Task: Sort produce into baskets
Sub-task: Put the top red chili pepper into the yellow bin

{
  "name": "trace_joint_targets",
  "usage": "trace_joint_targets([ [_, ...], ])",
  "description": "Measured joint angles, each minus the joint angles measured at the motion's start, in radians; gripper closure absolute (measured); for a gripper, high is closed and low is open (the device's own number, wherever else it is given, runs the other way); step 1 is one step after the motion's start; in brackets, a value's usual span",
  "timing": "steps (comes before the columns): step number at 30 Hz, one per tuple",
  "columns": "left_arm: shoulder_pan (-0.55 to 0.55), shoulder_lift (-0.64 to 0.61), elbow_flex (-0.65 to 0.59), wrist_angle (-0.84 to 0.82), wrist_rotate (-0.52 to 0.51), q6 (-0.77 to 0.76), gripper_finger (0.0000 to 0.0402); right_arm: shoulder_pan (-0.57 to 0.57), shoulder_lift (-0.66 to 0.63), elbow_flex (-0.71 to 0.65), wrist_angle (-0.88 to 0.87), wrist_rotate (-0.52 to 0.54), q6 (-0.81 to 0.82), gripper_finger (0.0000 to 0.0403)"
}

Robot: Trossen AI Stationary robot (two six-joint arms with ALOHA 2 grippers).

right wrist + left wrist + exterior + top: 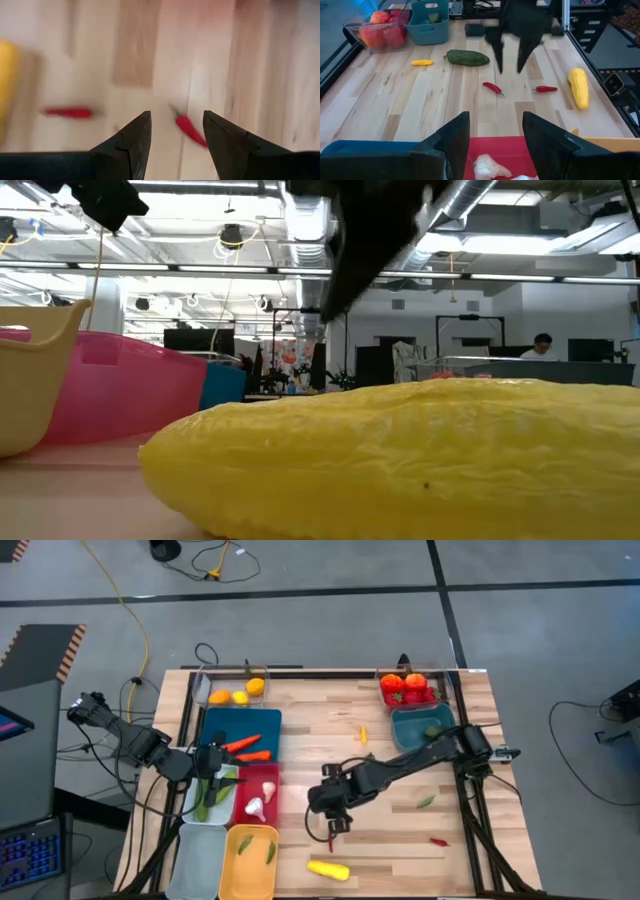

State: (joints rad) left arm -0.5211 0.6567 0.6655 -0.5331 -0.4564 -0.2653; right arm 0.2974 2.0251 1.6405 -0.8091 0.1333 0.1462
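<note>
I will sort the small red chilli into the yellow basket (247, 862), so next my right gripper will grab it by its red body (331, 844).
My right gripper (335, 820) hangs open, pointing down, just above a small red chilli (190, 129) that lies on the bare wood; its fingertips stand either side of the chilli without touching it. From the left wrist view the same gripper (509, 67) shows above that chilli (492, 88). My left gripper (495, 117) is open and empty over the red basket (258, 802), which holds white garlic (487, 167). A second red chilli (438, 841), a yellow squash (328, 869), a green cucumber (467, 57) and a small yellow chilli (363, 735) lie loose on the table.
Down the left side stand a clear basket of citrus (232, 692), a dark blue one with carrots (240, 735), a white one with green produce (207, 798), a pale grey-blue one (198, 860) and a yellow one (250, 860). At far right: a clear basket of tomatoes (410, 690) and a teal basket (420, 727).
</note>
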Motion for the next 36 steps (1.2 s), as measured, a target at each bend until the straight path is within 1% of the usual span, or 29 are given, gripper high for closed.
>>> trace_joint_targets([
  [5,0.000,0.000,0.000,0.000,0.000,0.000,0.0232,-0.020,0.083,-0.002,-0.055,0.000,-0.016,0.0198],
  [12,0.000,0.000,0.000,0.000,-0.001,0.000,0.0232,-0.055,0.141,-0.002,-0.078,-0.004,-0.043,0.0205],
  [16,0.000,0.000,0.000,0.000,-0.001,0.000,0.0232,-0.073,0.140,-0.002,-0.079,-0.034,-0.042,0.0234],
  [22,0.000,0.000,0.000,0.000,-0.002,0.000,0.0232,-0.084,0.140,-0.002,-0.079,-0.094,-0.042,0.0303],
  [26,0.000,0.000,0.000,0.000,-0.002,0.000,0.0232,-0.084,0.140,-0.002,-0.079,-0.107,-0.042,0.0338],
  [29,0.000,0.000,0.000,0.000,-0.002,0.000,0.0232,-0.081,0.139,-0.002,-0.074,-0.109,-0.042,0.0350],
  [32,0.000,0.000,0.000,0.000,-0.002,0.000,0.0232,-0.075,0.138,0.007,-0.080,-0.110,-0.038,0.0352],
  [36,0.000,0.000,0.000,0.000,-0.002,0.000,0.0232,-0.060,0.138,0.092,-0.131,-0.112,-0.011,0.0351],
])
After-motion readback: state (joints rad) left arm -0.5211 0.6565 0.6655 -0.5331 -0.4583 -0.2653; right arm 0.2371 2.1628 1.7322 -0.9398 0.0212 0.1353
